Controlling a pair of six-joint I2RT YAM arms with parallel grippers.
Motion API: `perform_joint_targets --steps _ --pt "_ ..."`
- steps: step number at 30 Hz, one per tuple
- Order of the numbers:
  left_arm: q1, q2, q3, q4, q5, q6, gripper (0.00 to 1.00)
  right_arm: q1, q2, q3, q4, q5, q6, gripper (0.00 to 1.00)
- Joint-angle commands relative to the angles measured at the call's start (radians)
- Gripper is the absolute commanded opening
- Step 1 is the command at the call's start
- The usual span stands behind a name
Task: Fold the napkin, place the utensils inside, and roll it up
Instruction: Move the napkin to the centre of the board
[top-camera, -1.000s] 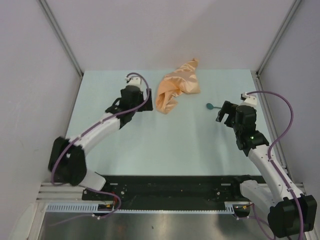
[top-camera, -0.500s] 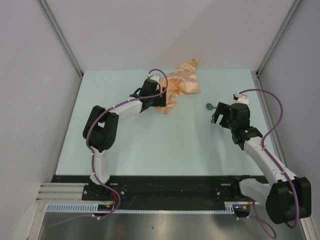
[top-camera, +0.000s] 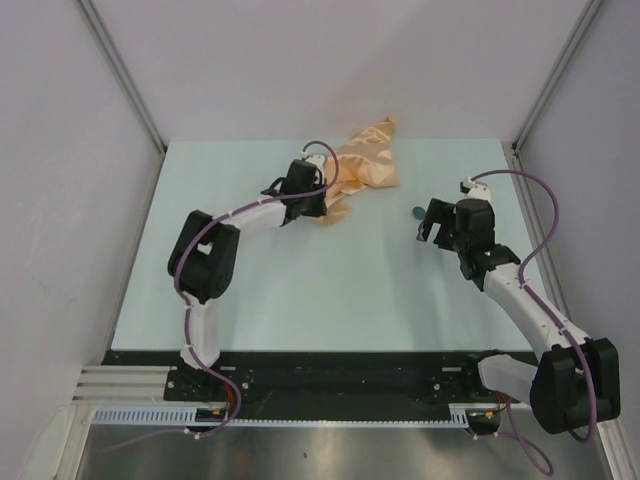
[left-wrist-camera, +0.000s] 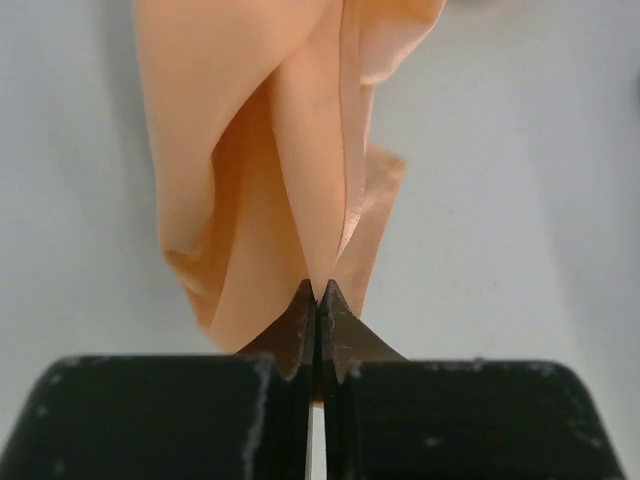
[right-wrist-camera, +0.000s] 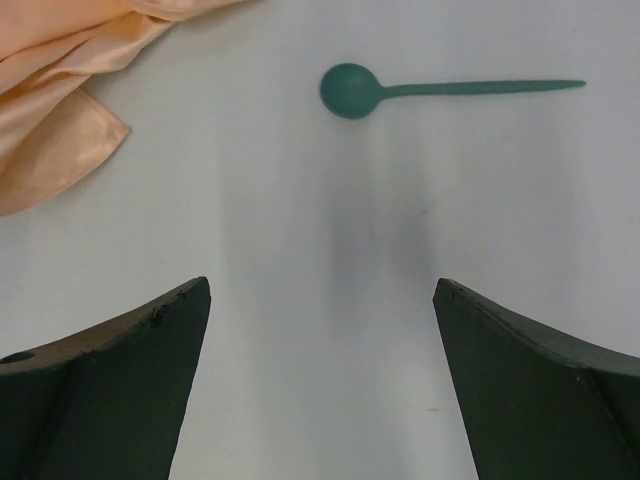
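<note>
The napkin needs to be spread open for folding, so my right gripper should next grab the napkin's spoon-side edge (top-camera: 392, 182) (right-wrist-camera: 212, 8), away from my left gripper's fold.
The peach-orange napkin (top-camera: 362, 166) lies crumpled at the back middle of the table. My left gripper (top-camera: 322, 200) sits at its near-left end. In the left wrist view the jaws (left-wrist-camera: 316, 292) are shut on a raised fold of the napkin (left-wrist-camera: 250, 150). The dark teal spoon (top-camera: 416, 212) lies to the right of the cloth, partly covered from above by my right gripper (top-camera: 431, 229). In the right wrist view that gripper (right-wrist-camera: 320, 287) stands wide open over bare table. The spoon (right-wrist-camera: 440, 90) lies crosswise ahead of it, head to the left, with a napkin corner (right-wrist-camera: 55, 130) at the far left.
The pale blue-green table (top-camera: 300, 280) is boxed in by grey walls on the left, back and right, with metal posts (top-camera: 122, 75) in the corners. A black rail (top-camera: 340, 380) carrying the arm bases runs along the near edge.
My left arm swung right from the table's left side to the napkin, and its jaws went from open to shut on a fold. The right gripper crept left and forward towards the spoon, still open.
</note>
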Motion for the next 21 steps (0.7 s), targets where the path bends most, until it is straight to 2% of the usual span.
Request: perform_joint_targets --steps 1,3,6,9,10,13,15,21 --pt "-0.007 -0.408 -0.06 -0.05 -0.063 0.115 0.0 0.076 0.021 0.076 0.032 0.029 0.002 1.0" --pt "-0.007 -0.594 -0.106 -0.104 -0.051 0.136 0.04 0.14 0.07 0.093 0.052 0.035 0.013 1.0" --pt "-0.007 -0.764 -0.209 -0.227 -0.1 0.165 0.08 0.225 0.157 0.108 0.082 0.03 0.046 0.98" --pt "0.003 -0.858 -0.361 -0.325 -0.244 0.136 0.1 0.309 0.263 0.141 0.079 0.063 0.045 0.95" --pt "0.01 -0.904 -0.445 -0.342 -0.267 0.112 0.1 0.326 0.295 0.165 0.072 0.073 0.043 0.94" --pt "0.024 -0.973 -0.568 -0.403 -0.277 0.038 0.09 0.377 0.406 0.208 0.035 0.077 0.043 0.89" --pt "0.023 -1.007 -0.609 -0.435 -0.235 0.021 0.09 0.406 0.456 0.231 0.038 0.055 0.017 0.88" --pt "0.024 -1.132 -0.668 -0.534 -0.307 0.006 0.1 0.501 0.513 0.279 0.081 -0.123 0.011 0.86"
